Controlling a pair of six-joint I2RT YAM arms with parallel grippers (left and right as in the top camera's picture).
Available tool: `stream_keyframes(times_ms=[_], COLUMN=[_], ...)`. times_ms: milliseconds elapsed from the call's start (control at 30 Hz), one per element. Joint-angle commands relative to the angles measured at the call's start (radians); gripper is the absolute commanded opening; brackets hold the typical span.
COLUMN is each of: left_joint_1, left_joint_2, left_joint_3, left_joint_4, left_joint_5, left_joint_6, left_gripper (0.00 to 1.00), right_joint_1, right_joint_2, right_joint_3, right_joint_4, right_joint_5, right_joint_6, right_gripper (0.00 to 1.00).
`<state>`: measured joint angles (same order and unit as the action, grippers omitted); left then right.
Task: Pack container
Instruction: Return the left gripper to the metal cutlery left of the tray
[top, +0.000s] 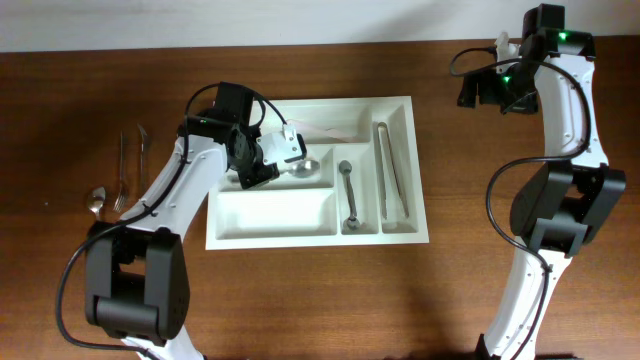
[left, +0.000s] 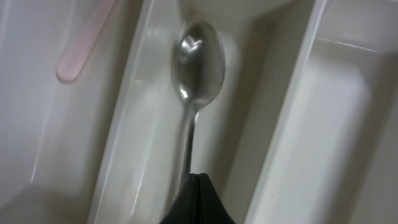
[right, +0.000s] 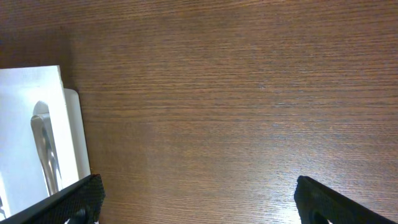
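The metal spoon (top: 308, 167) is low between the sides of the tray's middle long compartment and would end in that compartment, so the left gripper should release the spoon.
The white cutlery tray (top: 410, 105) lies at the table's centre. My left gripper (top: 262, 165) is over its middle long compartment, shut on the handle of a metal spoon (top: 308, 167). In the left wrist view the spoon (left: 199, 65) points away from the shut jaws (left: 199, 183), low over the tray's compartment (left: 137, 155). A pink utensil (left: 84, 46) lies in the neighbouring compartment. My right gripper (top: 478, 92) is open and empty over bare wood right of the tray; its fingers are spread wide (right: 205, 205).
In the tray, a spoon (top: 347, 195) lies in one vertical compartment and metal tongs (top: 390, 175) in the rightmost one; the tongs (right: 46, 149) also show in the right wrist view. On the table to the left lie a fork (top: 122, 165), a knife (top: 142, 150) and a spoon (top: 97, 200).
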<state>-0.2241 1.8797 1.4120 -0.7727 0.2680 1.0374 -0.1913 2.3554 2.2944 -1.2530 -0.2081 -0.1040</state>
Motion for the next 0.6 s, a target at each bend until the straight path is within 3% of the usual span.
stream_keyframes(times_ms=[0, 100, 167, 200, 267, 367, 500, 567], left_joint_1=[-0.002, -0.002, -0.002, 0.002, 0.018, 0.077, 0.167, 0.215], left_joint_2=[0.005, 0.003, -0.005, -0.011, -0.024, -0.041, -0.050, -0.050], left_joint_3=[0.010, 0.016, 0.046, 0.068, 0.126, 0.246, 0.323, 0.332], left_joint_4=[0.003, 0.002, 0.003, 0.003, 0.006, -0.004, -0.045, -0.076], left_joint_5=[0.001, 0.000, 0.000, -0.003, -0.013, -0.108, -0.196, -0.225], left_joint_6=[0.015, 0.007, -0.058, -0.095, -0.205, -0.459, -0.589, -0.612], left_gripper=[0.02, 0.03, 0.19, 0.33, 0.75, 0.75, 0.86, 0.86], right_joint_1=[-0.006, -0.006, -0.006, -0.006, -0.006, -0.006, -0.006, -0.006], right_joint_2=[-0.049, -0.048, -0.049, -0.049, -0.049, -0.048, -0.049, -0.049], right_joint_3=[0.024, 0.024, 0.024, 0.024, 0.024, 0.024, 0.024, 0.024], right_joint_4=[0.000, 0.000, 0.000, 0.000, 0.000, 0.000, 0.000, 0.000], right_joint_5=[-0.002, -0.002, -0.002, -0.002, -0.002, -0.002, -0.002, -0.002], right_joint_6=[0.008, 0.008, 0.008, 0.008, 0.008, 0.008, 0.008, 0.008], right_gripper=[0.99, 0.99, 0.99, 0.99, 0.99, 0.99, 0.99, 0.99])
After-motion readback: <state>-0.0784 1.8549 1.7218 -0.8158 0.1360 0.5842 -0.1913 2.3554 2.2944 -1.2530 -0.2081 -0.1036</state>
